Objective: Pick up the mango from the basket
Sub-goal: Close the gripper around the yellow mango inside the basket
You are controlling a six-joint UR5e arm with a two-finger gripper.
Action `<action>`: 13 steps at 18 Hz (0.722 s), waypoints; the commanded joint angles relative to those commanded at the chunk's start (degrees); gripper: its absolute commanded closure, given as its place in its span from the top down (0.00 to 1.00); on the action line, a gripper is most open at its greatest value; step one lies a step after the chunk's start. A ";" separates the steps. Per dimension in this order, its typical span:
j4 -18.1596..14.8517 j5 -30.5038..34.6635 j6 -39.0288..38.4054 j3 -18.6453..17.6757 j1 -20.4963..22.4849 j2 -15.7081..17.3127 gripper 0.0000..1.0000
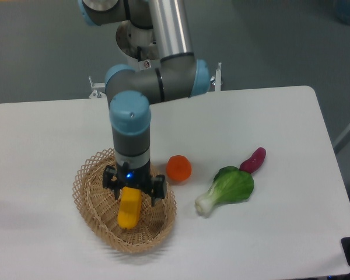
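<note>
My gripper is to pick up the mango next by the rounded sides of its middle [130, 201], and that takes the mango out of the wicker basket [93, 198].
The mango [129, 211], a yellow-orange oval fruit, lies lengthwise in the tan wicker basket [93, 198] at the table's front left. My gripper [134, 191] hangs straight down over the mango's far end, its black fingers spread to either side of the fruit. The jaws are open and hold nothing. The gripper body hides the mango's upper tip.
A round orange [178, 168] sits just right of the basket. Further right lie a green bok choy [229, 188] and a purple sweet potato [252, 160]. The arm's base column [141, 49] stands at the table's far edge.
</note>
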 joint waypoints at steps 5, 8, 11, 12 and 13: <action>1.76 0.09 -0.18 1.32 -0.18 -2.38 1.00; 2.20 1.05 -0.10 2.11 -0.79 -3.87 1.00; 2.46 2.72 -0.18 2.11 -1.84 -4.49 1.00; 2.55 2.81 -0.10 2.11 -2.02 -4.49 1.00; 2.64 2.81 -0.10 2.02 -2.02 -4.57 1.00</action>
